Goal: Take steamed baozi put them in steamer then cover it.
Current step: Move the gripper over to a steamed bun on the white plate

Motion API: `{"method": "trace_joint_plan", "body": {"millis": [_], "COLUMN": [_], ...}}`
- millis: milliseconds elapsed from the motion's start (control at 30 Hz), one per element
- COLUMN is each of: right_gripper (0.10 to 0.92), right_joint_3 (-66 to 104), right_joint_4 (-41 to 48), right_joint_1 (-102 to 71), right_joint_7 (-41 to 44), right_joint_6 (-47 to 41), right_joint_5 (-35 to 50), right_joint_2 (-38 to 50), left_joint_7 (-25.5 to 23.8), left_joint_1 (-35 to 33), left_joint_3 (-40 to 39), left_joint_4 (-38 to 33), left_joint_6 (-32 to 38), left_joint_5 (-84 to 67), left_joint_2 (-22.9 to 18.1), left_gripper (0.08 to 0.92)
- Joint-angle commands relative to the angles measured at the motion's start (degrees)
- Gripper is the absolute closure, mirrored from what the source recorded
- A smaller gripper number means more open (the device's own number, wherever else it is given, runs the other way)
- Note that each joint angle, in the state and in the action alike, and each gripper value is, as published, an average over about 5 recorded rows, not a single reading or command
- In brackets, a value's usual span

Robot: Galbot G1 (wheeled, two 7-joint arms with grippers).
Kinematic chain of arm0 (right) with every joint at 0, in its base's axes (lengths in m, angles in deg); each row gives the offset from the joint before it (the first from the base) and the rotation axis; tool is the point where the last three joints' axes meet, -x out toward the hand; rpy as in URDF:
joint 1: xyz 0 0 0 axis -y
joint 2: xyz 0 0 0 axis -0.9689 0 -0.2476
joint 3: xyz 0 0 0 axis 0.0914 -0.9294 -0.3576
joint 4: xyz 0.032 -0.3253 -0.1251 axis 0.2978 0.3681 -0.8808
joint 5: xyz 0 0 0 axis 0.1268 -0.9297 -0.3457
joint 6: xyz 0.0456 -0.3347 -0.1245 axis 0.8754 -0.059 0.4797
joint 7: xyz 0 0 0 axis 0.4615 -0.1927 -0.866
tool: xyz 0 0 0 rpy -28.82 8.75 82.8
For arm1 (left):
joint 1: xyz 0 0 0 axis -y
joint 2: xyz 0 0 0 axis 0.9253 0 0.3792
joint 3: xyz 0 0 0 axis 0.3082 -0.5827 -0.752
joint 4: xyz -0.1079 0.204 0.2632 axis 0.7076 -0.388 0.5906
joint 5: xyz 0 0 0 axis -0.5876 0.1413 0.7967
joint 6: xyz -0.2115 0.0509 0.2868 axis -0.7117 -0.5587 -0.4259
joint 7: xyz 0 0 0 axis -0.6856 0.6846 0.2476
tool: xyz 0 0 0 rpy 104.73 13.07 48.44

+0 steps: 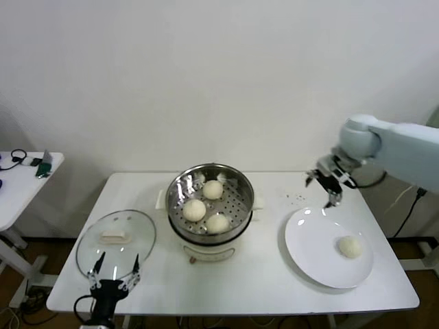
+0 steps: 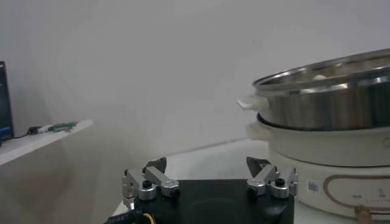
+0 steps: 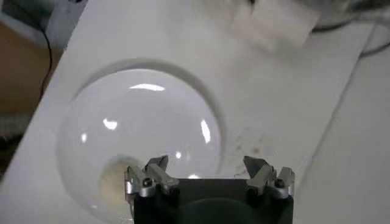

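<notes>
The baozi on the plate should be gripped next by my right gripper across its opposite round sides, which leaves its base free to sit in the steamer.
Three cream-white baozi (image 1: 204, 205) lie in the shiny steamer (image 1: 241, 184), which stands on its white cooker base at the table's middle. A fourth baozi (image 1: 350, 247) sits on the white plate (image 1: 309, 240) at the right. My right gripper (image 1: 326, 189) is open and empty, in the air above the plate's far edge. In the right wrist view the plate (image 3: 140, 128) lies below the open gripper (image 3: 206, 163), and the baozi (image 3: 113, 182) shows partly beside one finger. My left gripper (image 1: 114, 271) is open and parked low at the table's front left. The steamer also shows in the left wrist view (image 2: 329, 97).
The clear glass lid (image 1: 115, 241) with a white handle lies flat on the table left of the steamer, just behind my left gripper. A small white side table (image 1: 20, 185) with cables stands at far left. Cables hang beyond the table's right edge.
</notes>
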State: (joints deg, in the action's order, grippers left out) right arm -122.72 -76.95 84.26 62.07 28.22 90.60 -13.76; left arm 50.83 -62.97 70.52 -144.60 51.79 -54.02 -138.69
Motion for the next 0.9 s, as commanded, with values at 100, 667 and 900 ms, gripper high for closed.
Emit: {"method": "trace_joint_plan", "body": {"millis": [100, 667, 900], "right_gripper": [0.203, 0.203, 0.203], "right_joint_3": [16.2, 26.2, 28.4], "right_joint_4": [4.6, 12.0, 13.7], "right_joint_1": [-24.0, -34.0, -35.9], "right_joint_7": [-1.5, -1.9, -2.3], "right_joint_6": [-7.5, -6.2, -6.1], "right_joint_5": [-3.9, -8.8, -9.1], "right_joint_2": [12.1, 6.0, 4.0], "left_joint_7": [0.0, 0.0, 0.0], "left_joint_1": [-0.2, -1.5, -1.2], "left_joint_3": [0.1, 0.3, 0.2], "left_joint_4": [-0.4, -0.4, -0.3], "left_joint_6": [-0.3, 0.0, -0.3], "left_joint_5": [0.9, 1.4, 1.4], "left_joint_2": [-0.3, -0.9, -1.1], "left_gripper": [0.177, 0.177, 0.177]}}
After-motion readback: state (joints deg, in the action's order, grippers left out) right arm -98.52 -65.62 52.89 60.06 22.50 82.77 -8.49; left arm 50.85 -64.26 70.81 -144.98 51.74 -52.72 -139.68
